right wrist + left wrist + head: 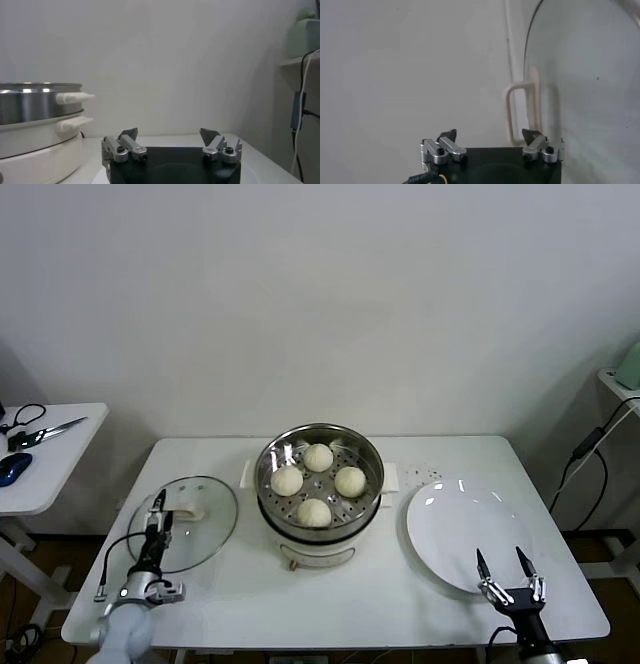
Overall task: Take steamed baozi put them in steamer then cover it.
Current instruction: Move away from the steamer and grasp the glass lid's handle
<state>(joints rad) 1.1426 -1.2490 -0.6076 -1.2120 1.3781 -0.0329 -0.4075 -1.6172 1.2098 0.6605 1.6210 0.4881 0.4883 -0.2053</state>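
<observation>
The cover's round glass is far wider than the open fingers, so my left gripper needs to lift the cover by its narrow white handle [186, 512] next.
Several cream-white baozi [318, 457] sit on the perforated tray inside the shiny steamer [369, 446] at the table's middle. The glass cover [205, 536] lies flat on the table to its left, white handle [188, 510] up. My left gripper [158, 508] hangs open over the cover's near-left part, just short of the handle [522, 111]; the wrist view shows the cover [590, 75] ahead of the left gripper [491, 134]. My right gripper [506, 565] is open above the near edge of the white plate [455, 519], holding nothing. The right gripper [169, 134] has the steamer [35, 102] off to one side.
A side table [40, 479] at the far left holds scissors [45, 431] and a blue mouse [14, 467]. Cables [585, 454] hang at the right past the table edge. Bare tabletop [330, 599] lies in front of the steamer.
</observation>
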